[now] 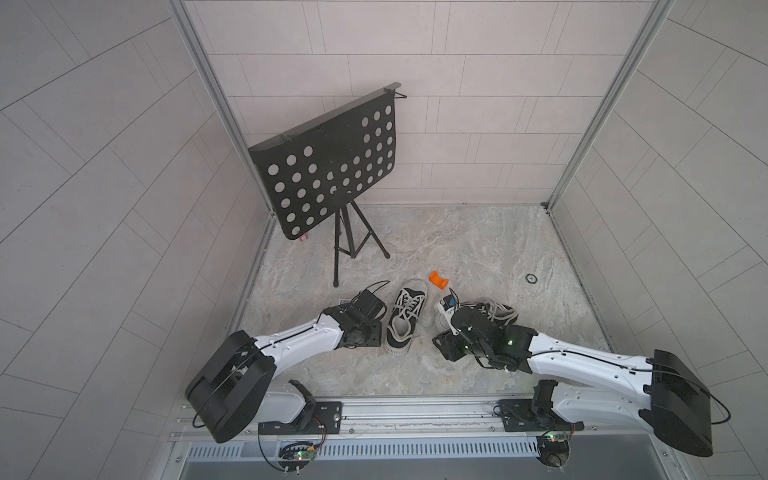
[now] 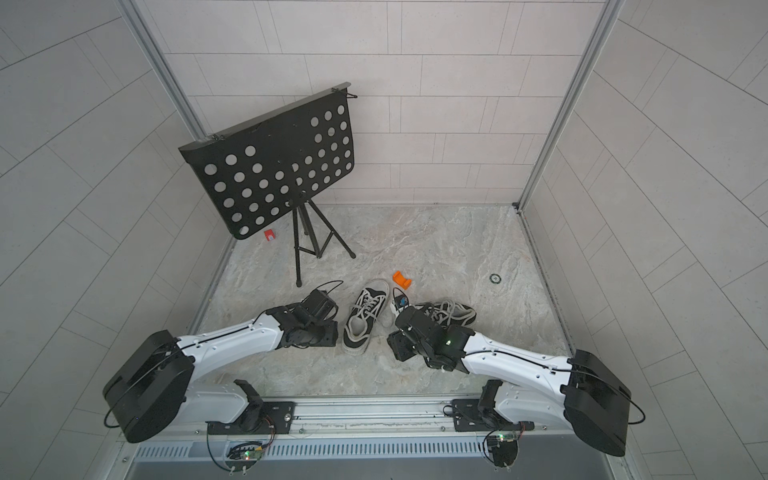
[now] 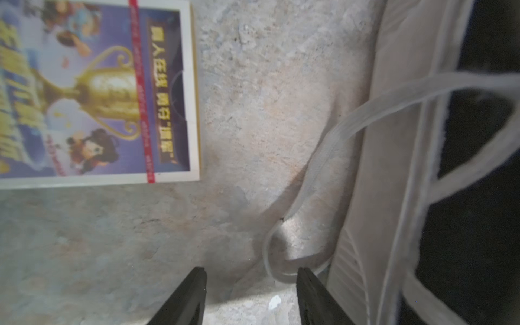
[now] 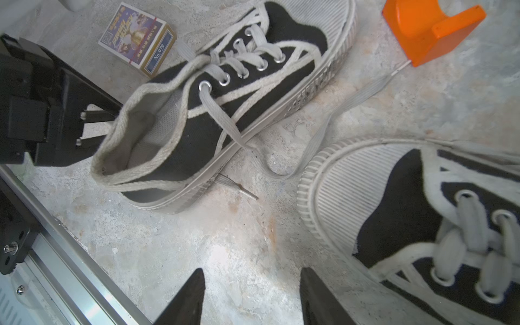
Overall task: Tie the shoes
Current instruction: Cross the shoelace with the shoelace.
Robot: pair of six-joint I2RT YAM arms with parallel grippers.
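Note:
Next, my left gripper will lift the lace lying by its fingers, and my right gripper will then grab it in the air to cross it for tying.
Two black canvas shoes with off-white soles lie on the marbled floor. One shoe is between the arms, its whitish laces untied. One lace trails across the floor, and a lace loop lies beside its sole. The other shoe is partly under the right arm. My left gripper is open low beside the first shoe's sole, with the loop just ahead of one fingertip and nothing between the fingers. My right gripper is open over bare floor between the shoes.
A black perforated music stand on a tripod stands at the back left. An orange plastic piece lies beyond the shoes. A small printed card box rests left of the first shoe. Tiled walls enclose the floor.

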